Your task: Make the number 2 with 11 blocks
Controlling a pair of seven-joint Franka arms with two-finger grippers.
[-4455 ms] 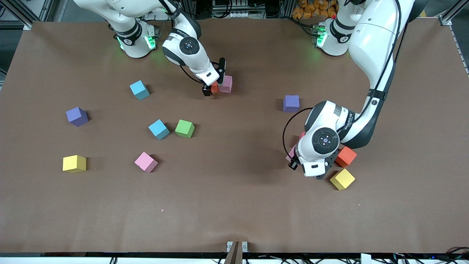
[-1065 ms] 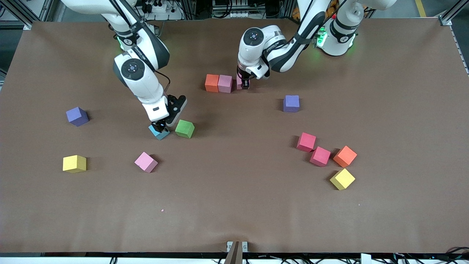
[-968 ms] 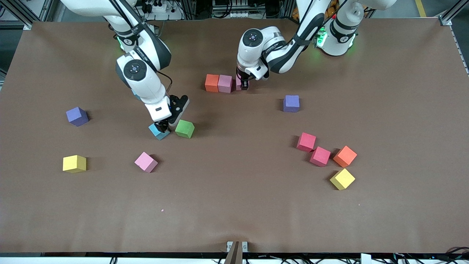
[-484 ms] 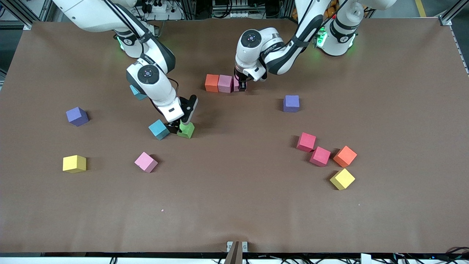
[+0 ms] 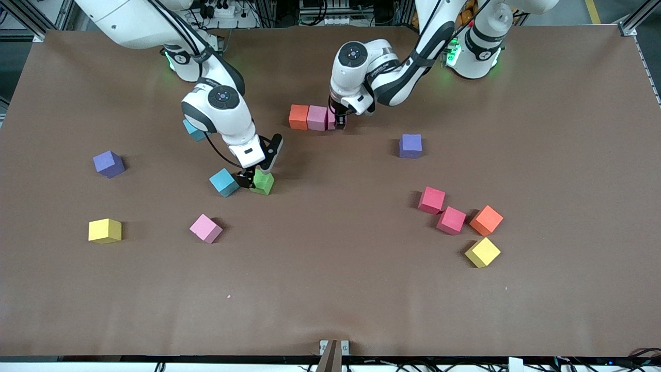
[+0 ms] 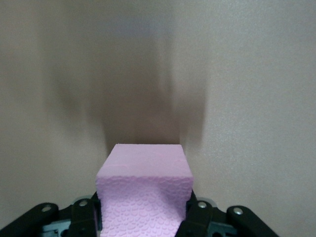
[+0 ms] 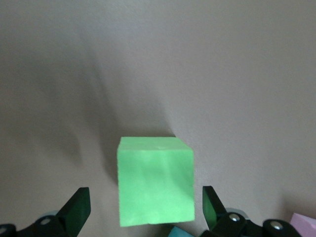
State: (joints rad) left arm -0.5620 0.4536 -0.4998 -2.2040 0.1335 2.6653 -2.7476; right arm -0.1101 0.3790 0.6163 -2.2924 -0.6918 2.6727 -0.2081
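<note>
My right gripper is going to pick up the green block [image 5: 263, 183] next by its opposite sides. That will build the 2 onward from the orange block's row [image 5: 308, 118].
An orange block [image 5: 298, 116] and a pink block [image 5: 317, 117] stand side by side near the robots' bases. My left gripper [image 5: 338, 121] is shut on another pink block [image 6: 143, 192], low at the table right beside that row, on the left arm's side of it. My right gripper [image 5: 254, 179] is open and still above the green block [image 5: 263, 183]. In the right wrist view its fingers [image 7: 79, 207] stand either side of that green block [image 7: 155, 185] with gaps. A cyan block [image 5: 224, 182] sits just beside it.
Loose blocks lie about: a second cyan [image 5: 192, 129] partly under the right arm, purple [image 5: 108, 164], yellow [image 5: 105, 230] and pink [image 5: 205, 228] toward the right arm's end; purple [image 5: 410, 145], two crimson [image 5: 431, 200] [image 5: 451, 220], orange [image 5: 486, 220] and yellow [image 5: 482, 252] toward the left arm's end.
My right gripper has moved from over the cyan block to the green block. My left gripper has brought its pink block closer to the orange-pink row.
</note>
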